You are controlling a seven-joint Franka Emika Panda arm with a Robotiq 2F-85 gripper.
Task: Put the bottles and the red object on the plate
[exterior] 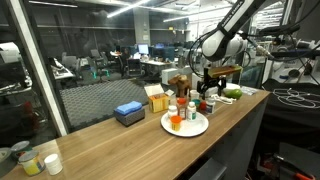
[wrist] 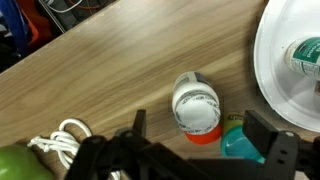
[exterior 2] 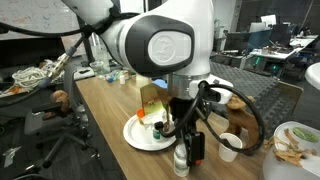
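The cap of the white-capped bottle is between my open fingers, one on each side. My gripper needs to close on the bottle now.
In the wrist view a white-capped bottle (wrist: 196, 103) with a round orange-red object next to it stands on the wooden table, just left of the white plate (wrist: 285, 85). A teal-topped small bottle (wrist: 240, 143) stands right beside it. My gripper (wrist: 205, 142) is open, its two fingers on either side of these bottles and above them. A green-labelled bottle (wrist: 306, 55) stands on the plate. In an exterior view the plate (exterior: 185, 128) holds bottles (exterior: 192, 112) and an orange object (exterior: 176, 122), with the gripper (exterior: 207, 92) beside it. It also shows in an exterior view (exterior 2: 186, 150).
A dark box with a blue top (exterior: 128, 113) and a yellow box (exterior: 157, 98) stand behind the plate. A green object (exterior: 232, 93) and white cord (wrist: 65, 138) lie near the gripper. A white cup (exterior 2: 230, 145) stands by the table edge.
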